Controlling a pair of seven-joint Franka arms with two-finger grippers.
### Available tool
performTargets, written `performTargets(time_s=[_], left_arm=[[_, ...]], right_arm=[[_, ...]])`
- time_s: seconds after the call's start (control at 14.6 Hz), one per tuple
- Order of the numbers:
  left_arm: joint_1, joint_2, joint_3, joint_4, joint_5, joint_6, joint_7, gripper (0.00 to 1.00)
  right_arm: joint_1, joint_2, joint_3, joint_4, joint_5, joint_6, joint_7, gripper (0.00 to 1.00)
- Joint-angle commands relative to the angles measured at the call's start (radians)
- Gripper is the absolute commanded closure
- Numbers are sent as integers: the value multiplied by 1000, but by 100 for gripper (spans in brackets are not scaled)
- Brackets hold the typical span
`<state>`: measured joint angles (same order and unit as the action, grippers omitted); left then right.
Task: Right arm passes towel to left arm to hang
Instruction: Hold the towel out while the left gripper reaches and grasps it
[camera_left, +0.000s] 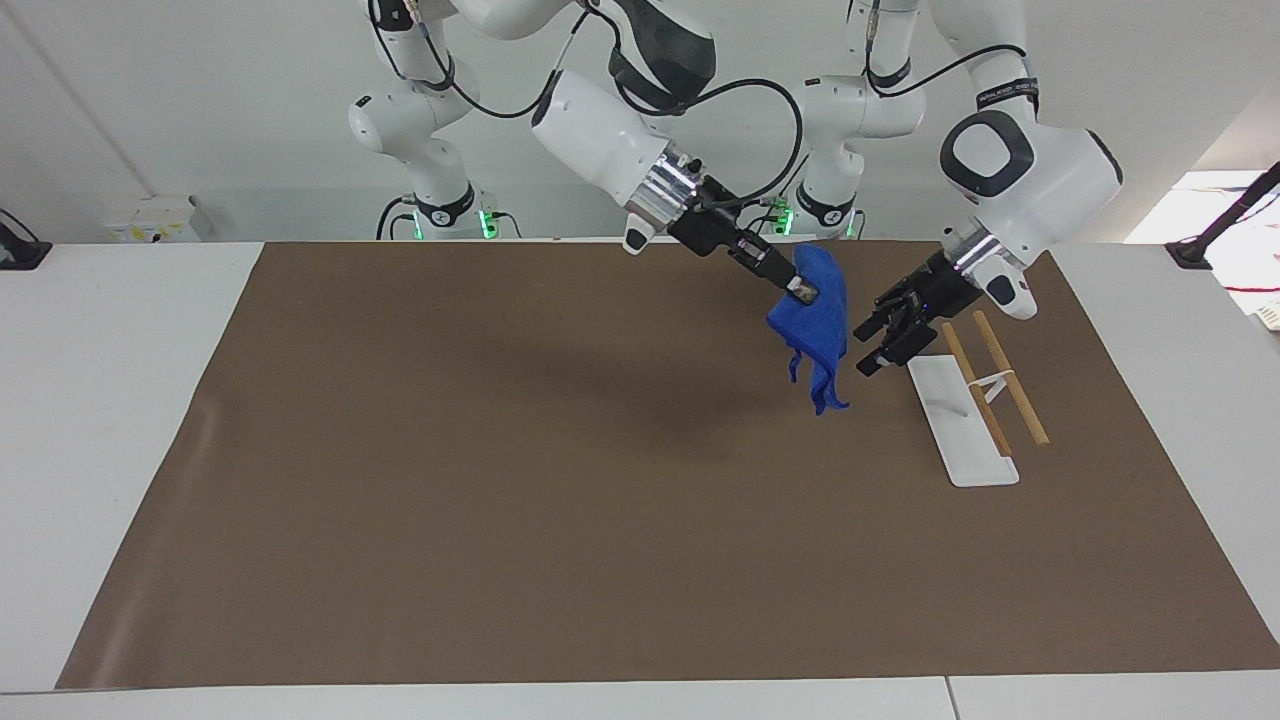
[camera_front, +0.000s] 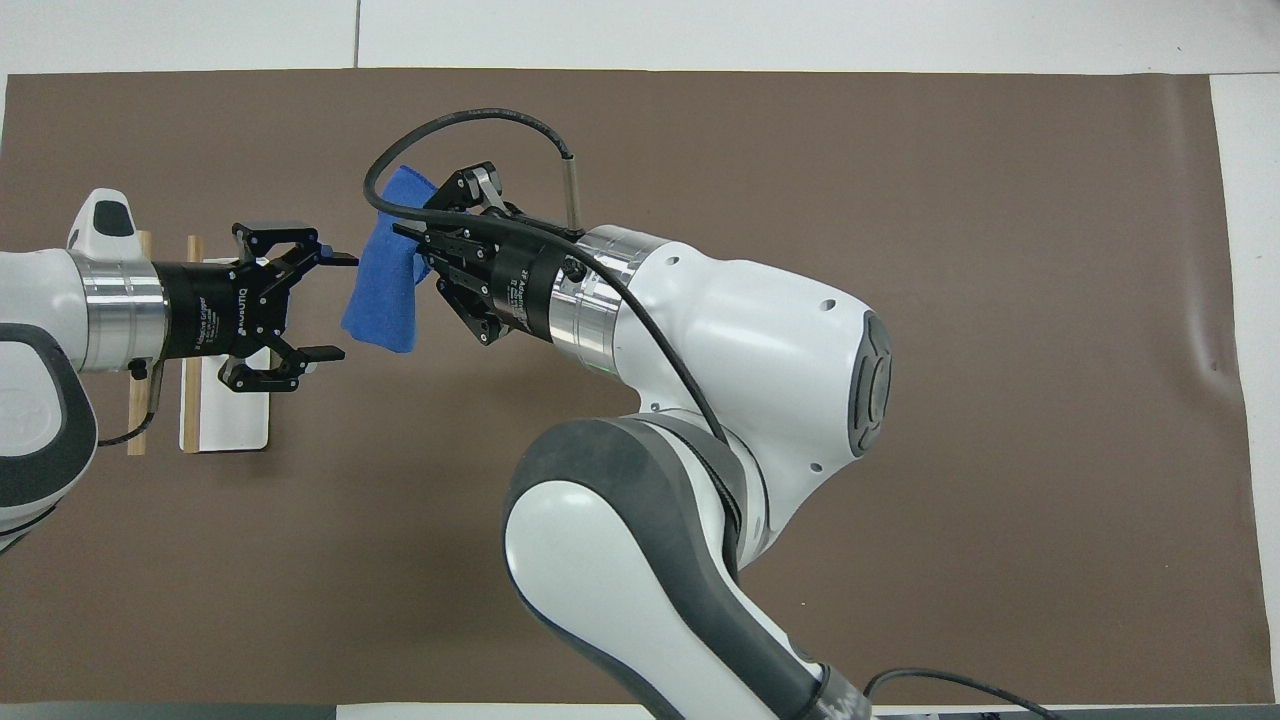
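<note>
Next, my left gripper will grab the towel by its free edge (camera_front: 365, 266), since my right gripper's fingers crowd one end of the towel.
The blue towel (camera_left: 822, 330) hangs in the air from my right gripper (camera_left: 800, 288), which is shut on its upper part over the mat, toward the left arm's end of the table. In the overhead view the towel (camera_front: 380, 290) hangs from the right gripper (camera_front: 418, 255). My left gripper (camera_left: 863, 348) is open and level with the hanging cloth, right beside it, with its jaws pointing at the towel. In the overhead view the left gripper (camera_front: 340, 306) has one fingertip at the towel's edge. I cannot tell whether it touches the cloth.
A white rack base (camera_left: 960, 430) with two wooden rods (camera_left: 1012, 385) on a thin white stand sits on the brown mat (camera_left: 500, 450) toward the left arm's end. It shows partly under the left arm in the overhead view (camera_front: 225, 425).
</note>
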<state>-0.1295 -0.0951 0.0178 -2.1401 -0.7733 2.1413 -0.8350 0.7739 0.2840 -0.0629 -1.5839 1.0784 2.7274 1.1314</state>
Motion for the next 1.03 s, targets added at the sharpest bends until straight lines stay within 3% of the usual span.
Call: performTargets(time_s=[0.0,0.34,0.62,0.75,0.82,0.89,0.96], left_arm=[[-38,-49,-12,-55,-58,57,-76,0],[-159,-28,-15,-52,-90,233,-202,0],[-157,8,-13,-28,-121,314,-204,2],[-148,23,-12,-9,-165,337,-202,16],[-145,32,-10,-7,-169,351,-202,32],[-133,34,-10,-4,-169,354,-202,54],[-122,35,-12,-1,-176,355,-202,82]], right_arm=[[-7,14,3,21,0,5,4,100],[4,14,5,22,0,8,8,100],[8,14,5,22,3,20,11,100],[7,14,5,24,5,21,11,100],[7,14,5,24,5,21,10,100],[8,14,5,24,3,21,10,100],[8,14,5,24,3,21,10,100]])
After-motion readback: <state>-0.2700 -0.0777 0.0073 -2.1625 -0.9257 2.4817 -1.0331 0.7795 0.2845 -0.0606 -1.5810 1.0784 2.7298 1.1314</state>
